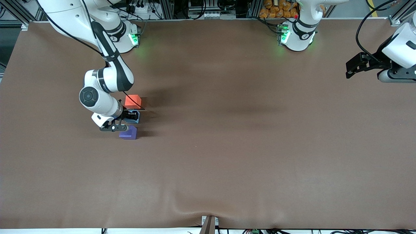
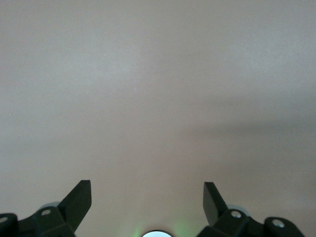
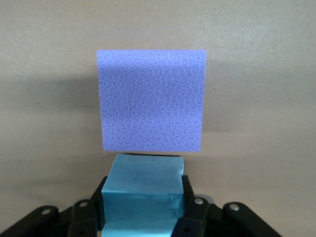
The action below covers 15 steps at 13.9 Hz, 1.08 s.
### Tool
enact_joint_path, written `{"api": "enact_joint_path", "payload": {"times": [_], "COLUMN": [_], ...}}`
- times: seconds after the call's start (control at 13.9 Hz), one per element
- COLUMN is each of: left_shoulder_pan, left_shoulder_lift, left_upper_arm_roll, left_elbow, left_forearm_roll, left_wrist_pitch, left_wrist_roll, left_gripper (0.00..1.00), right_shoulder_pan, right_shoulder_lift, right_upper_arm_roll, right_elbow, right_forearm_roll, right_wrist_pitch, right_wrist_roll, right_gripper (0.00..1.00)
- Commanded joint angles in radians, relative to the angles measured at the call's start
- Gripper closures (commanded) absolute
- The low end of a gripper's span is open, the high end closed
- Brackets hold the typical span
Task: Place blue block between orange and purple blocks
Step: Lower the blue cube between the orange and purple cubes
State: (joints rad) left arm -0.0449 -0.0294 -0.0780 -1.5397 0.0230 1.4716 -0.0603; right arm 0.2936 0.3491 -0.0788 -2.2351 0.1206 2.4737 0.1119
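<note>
The light blue block sits low in line between the orange block and the purple block (image 1: 128, 132) and would stand, so it is time for my right gripper to release it now.
My right gripper (image 1: 130, 116) is shut on the light blue block (image 1: 136, 118), low over the table. The block is between the orange block (image 1: 133, 100), farther from the front camera, and the purple block (image 1: 128, 132), nearer to it. The three stand in a short line with small gaps. In the right wrist view the blue block (image 3: 143, 195) sits between my fingers (image 3: 191, 197), with the purple block (image 3: 151, 101) just ahead of it. I cannot tell whether the blue block touches the table. My left gripper (image 1: 350, 69) waits open and empty, up over the left arm's end of the table (image 2: 147, 195).
A brown cloth (image 1: 227, 146) covers the table, with a wrinkle near its front edge (image 1: 208, 213). The two arm bases (image 1: 297, 34) stand along the edge farthest from the front camera. The left wrist view shows only bare tabletop (image 2: 158, 98).
</note>
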Motion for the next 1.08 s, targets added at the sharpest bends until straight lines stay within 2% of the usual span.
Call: {"api": "enact_joint_path", "payload": {"times": [0.0, 0.29, 0.36, 0.43, 0.5, 0.72, 0.86, 1.0], "left_shoulder_pan": [0.005, 0.005, 0.005, 0.005, 0.005, 0.005, 0.005, 0.005], "left_shoulder_lift": [0.000, 0.000, 0.000, 0.000, 0.000, 0.000, -0.001, 0.000], "left_upper_arm_roll": [-0.006, -0.006, -0.005, -0.005, -0.005, -0.005, -0.006, -0.005], "left_elbow": [0.006, 0.006, 0.006, 0.006, 0.006, 0.006, 0.006, 0.006], "left_forearm_roll": [0.021, 0.021, 0.021, 0.021, 0.021, 0.021, 0.021, 0.021], "left_wrist_pitch": [-0.008, -0.008, -0.008, -0.008, -0.008, -0.010, -0.010, -0.011], "left_wrist_roll": [0.017, 0.017, 0.017, 0.017, 0.017, 0.017, 0.017, 0.017], "left_gripper": [0.00, 0.00, 0.00, 0.00, 0.00, 0.00, 0.00, 0.00], "right_shoulder_pan": [-0.025, -0.033, -0.033, -0.034, -0.034, -0.033, -0.039, -0.056], "right_shoulder_lift": [-0.004, 0.007, 0.011, 0.014, 0.013, 0.002, -0.016, -0.024], "right_upper_arm_roll": [0.017, 0.017, 0.017, 0.017, 0.017, 0.019, 0.019, 0.019], "right_elbow": [-0.018, -0.017, -0.017, -0.012, -0.008, 0.017, 0.096, 0.228], "right_forearm_roll": [0.002, 0.002, 0.002, 0.004, 0.004, 0.004, 0.004, 0.005], "right_wrist_pitch": [0.034, 0.039, 0.039, 0.039, 0.034, -0.008, -0.164, -0.371], "right_wrist_roll": [-0.018, -0.029, -0.029, -0.028, -0.028, -0.026, -0.026, -0.024], "right_gripper": [1.00, 0.98, 0.74, 0.07, 0.00, 0.00, 0.00, 0.00]}}
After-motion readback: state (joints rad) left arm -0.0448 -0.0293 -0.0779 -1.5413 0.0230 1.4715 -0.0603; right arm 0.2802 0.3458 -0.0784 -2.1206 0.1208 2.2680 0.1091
